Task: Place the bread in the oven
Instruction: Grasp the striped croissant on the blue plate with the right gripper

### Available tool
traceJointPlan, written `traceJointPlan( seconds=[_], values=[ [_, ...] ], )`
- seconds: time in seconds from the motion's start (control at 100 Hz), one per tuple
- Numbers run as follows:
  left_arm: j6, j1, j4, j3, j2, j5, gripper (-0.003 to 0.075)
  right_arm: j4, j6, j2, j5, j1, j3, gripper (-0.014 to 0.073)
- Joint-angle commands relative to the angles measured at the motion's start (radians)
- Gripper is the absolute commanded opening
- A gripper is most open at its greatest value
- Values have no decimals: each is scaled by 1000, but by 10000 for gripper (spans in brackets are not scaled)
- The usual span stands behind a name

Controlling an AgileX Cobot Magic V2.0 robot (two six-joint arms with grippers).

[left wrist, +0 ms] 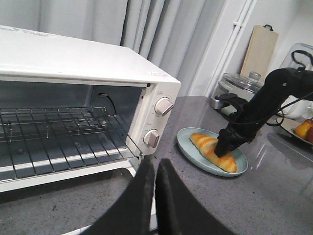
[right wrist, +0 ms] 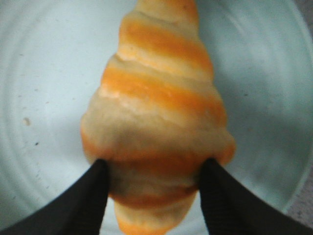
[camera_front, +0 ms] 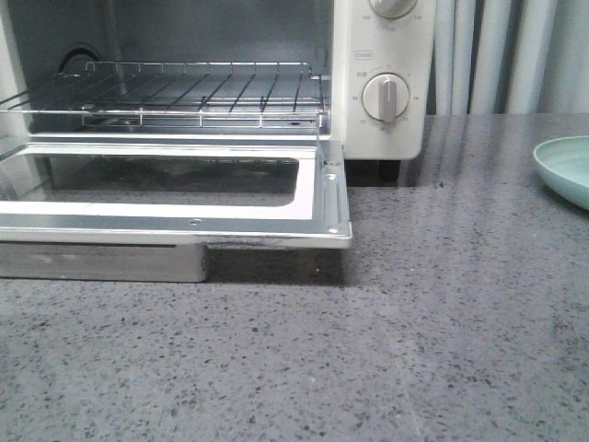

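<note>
The fingers of the robot's right gripper are on both sides of the bread (right wrist: 156, 112) over the plate (right wrist: 54, 112). The right gripper needs to close on the bread.
The cream-white oven (camera_front: 382, 55) stands at the back left with its glass door (camera_front: 184, 216) dropped open and its wire rack (camera_front: 175, 92) bare; it also shows in the left wrist view (left wrist: 73, 54). The bread (left wrist: 215, 152), orange with cream stripes, lies on a pale green plate (left wrist: 188, 147) to the right of the oven. My right gripper (left wrist: 227, 147) is down at the plate, its fingers still open on either side of the bread (right wrist: 156, 112). My left gripper (left wrist: 155, 164) is shut and empty, held back in front of the oven. Neither gripper shows in the front view.
The plate's edge (camera_front: 566, 166) shows at the right of the speckled grey counter. A lidded pot (left wrist: 239, 83), a wooden board (left wrist: 259, 51) and a fruit dish (left wrist: 303, 129) stand behind the plate. Curtains hang behind the oven.
</note>
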Motion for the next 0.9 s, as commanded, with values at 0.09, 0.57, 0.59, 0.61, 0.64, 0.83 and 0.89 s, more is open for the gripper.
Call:
traceJointPlan(
  seconds=[0.09,0.57,0.59,0.61,0.64,0.83,0.89],
  values=[
    [-5,-8,-6,-25,11,-70,-22,35,6,25,3,-1,-32,-78],
    [-74,42,193,-54,9,-21,-22,41,-34,-391,262,185,-40,-68],
    [-86,53,221,-63,9,-16,-22,41,-34,-416,279,203,-40,-68],
    [-91,58,234,-66,9,-16,-22,44,-34,-429,279,211,-40,-69],
    [-93,68,250,-72,9,-16,-22,50,-34,-459,279,230,-38,-68],
    [-93,110,274,-90,9,-23,-22,136,-45,-548,279,402,-38,-68],
    [-93,110,274,-90,9,-23,-21,157,-45,-538,277,467,-38,-68]
  ],
)
